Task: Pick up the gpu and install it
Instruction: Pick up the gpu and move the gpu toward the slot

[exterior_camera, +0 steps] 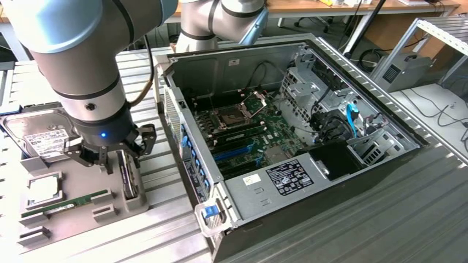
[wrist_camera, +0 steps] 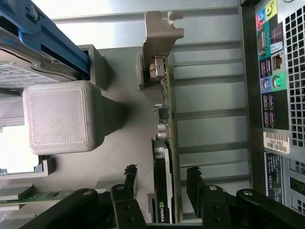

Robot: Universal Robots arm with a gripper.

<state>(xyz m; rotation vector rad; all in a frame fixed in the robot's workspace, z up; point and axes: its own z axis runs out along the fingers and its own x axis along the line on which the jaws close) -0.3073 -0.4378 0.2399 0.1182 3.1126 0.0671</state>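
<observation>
My gripper grabs the GPU by the flat sides of its black shroud [wrist_camera: 163,191] next, since the silver bracket [wrist_camera: 159,33] bends outward at its end.
The gpu [exterior_camera: 130,178] is a slim dark card standing on edge in a slot of the grey holder tray [exterior_camera: 73,222], at the exterior view's left. In the wrist view the gpu [wrist_camera: 167,143] runs lengthwise, with its silver bracket [wrist_camera: 159,33] at the far end. My gripper [exterior_camera: 119,159] hangs directly over the card. Seen from the wrist, the gripper [wrist_camera: 162,179] is open, with one black finger [wrist_camera: 129,176] on each side of the card and a gap to it on both sides. Nothing is held.
The open computer case [exterior_camera: 292,137] lies beside the tray, motherboard [exterior_camera: 245,134] exposed; its rear port panel [wrist_camera: 276,95] is close to the card. On the tray are a hard drive [exterior_camera: 40,137], a processor [exterior_camera: 44,189], a green memory stick [exterior_camera: 66,207] and a grey block [wrist_camera: 62,117].
</observation>
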